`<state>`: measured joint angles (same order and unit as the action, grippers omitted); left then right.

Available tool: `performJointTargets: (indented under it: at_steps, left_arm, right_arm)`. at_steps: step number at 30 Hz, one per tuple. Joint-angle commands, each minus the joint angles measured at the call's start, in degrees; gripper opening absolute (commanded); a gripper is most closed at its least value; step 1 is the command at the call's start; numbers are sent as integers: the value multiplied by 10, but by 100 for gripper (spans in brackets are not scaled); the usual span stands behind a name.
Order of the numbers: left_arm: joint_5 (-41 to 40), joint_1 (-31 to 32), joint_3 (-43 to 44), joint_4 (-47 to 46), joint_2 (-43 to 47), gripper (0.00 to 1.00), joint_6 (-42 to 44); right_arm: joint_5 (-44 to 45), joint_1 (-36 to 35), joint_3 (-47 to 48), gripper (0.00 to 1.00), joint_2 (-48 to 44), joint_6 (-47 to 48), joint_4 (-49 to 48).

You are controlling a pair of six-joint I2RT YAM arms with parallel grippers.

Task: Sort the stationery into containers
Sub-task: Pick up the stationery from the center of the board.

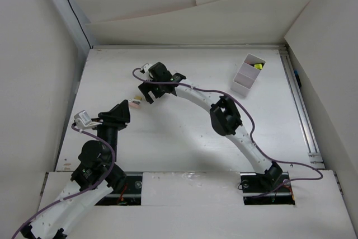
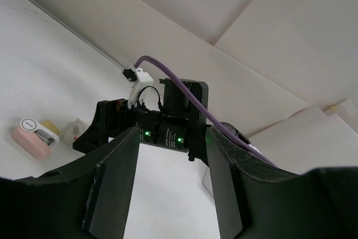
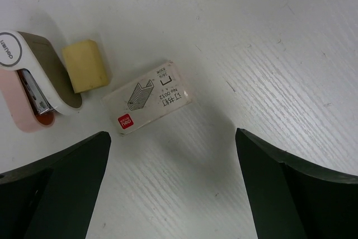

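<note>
My right gripper should move about 4 cm to the left, toward the staple box, and only then close on it, since both fingers still straddle the tabletop short of the staple box (image 3: 148, 98).
The stationery in view is a pink and white stapler (image 3: 33, 82), a yellow eraser (image 3: 85, 65) and a white staple box (image 3: 148, 98), lying close together on the table (image 1: 135, 103). My right gripper (image 3: 172, 138) is open and empty just above them, the staple box nearest its jaws; in the top view it (image 1: 148, 90) sits at left centre. My left gripper (image 2: 170, 160) is open and empty, pointing at the right wrist, with the stapler (image 2: 33, 137) to its left. The pale divided tray (image 1: 243, 79) stands far right with a yellow item (image 1: 258, 66) in its far compartment. No markers show.
White walls enclose the table on the left, back and right. The right arm (image 1: 224, 116) arches across the middle of the table. A metal rail (image 1: 302, 110) runs along the right edge.
</note>
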<state>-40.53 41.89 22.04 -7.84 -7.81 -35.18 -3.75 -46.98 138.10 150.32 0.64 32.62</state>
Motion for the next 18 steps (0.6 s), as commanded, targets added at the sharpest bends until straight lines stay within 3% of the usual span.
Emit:
performJointTargets:
  at_steps: [1, 9, 12, 18]
  left_arm:
    - [6, -2, -4, -17, -4, 48, 4]
    - [6, -2, -4, -17, -4, 48, 9]
    - [6, -2, -4, -12, 2, 48, 9]
    - [12, -2, -9, -12, 24, 48, 9]
  right_arm:
    - [-2, -8, 31, 100, 11, 8, -5]
    - [8, -20, 50, 94, 35, 8, -41]
    - [16, -25, 70, 86, 42, 8, -41]
    - [10, -25, 81, 88, 47, 2, -41]
